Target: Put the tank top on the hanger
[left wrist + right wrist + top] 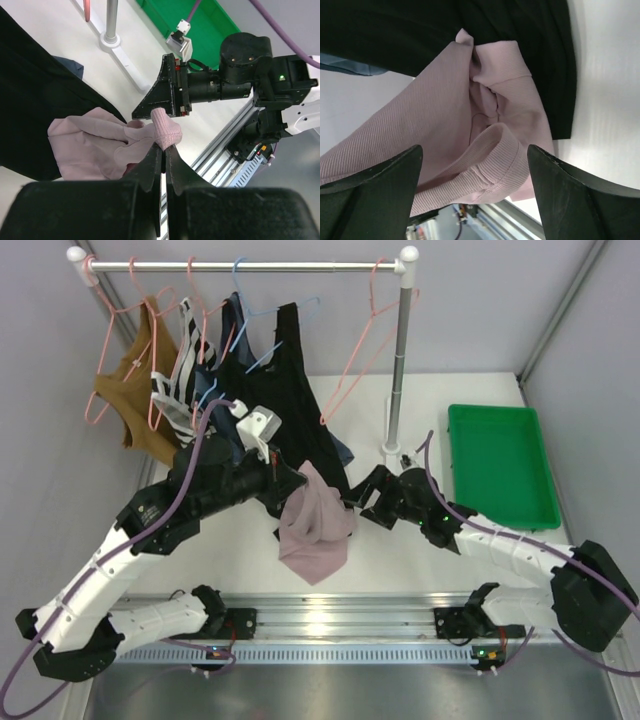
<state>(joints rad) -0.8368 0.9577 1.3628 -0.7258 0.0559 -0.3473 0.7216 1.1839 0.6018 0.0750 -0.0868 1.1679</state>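
Note:
My right gripper grabs the tank top's ribbed loop [491, 169] next, away from my left gripper's hold, to spread the tank top for the hanger.
The mauve-pink tank top [315, 525] hangs bunched between the two grippers above the table. My left gripper [285, 485] is shut on a ribbed fold of the top; in the left wrist view the jaws [164, 147] pinch the fold, and the rest of the top [90, 150] sags to the left. My right gripper [360, 495] is open, right next to the top. In the right wrist view its gripper [475, 165] straddles a ribbed fold of the top [495, 160] without closing. An empty salmon-pink hanger [365, 340] hangs at the right end of the rail.
The clothes rack pole [400, 360] stands behind the right gripper. A black tank top [290, 390], a mustard-brown one [135, 390] and a light-blue hanger [260, 330] hang on the rail. A green tray [500, 465] lies at the right.

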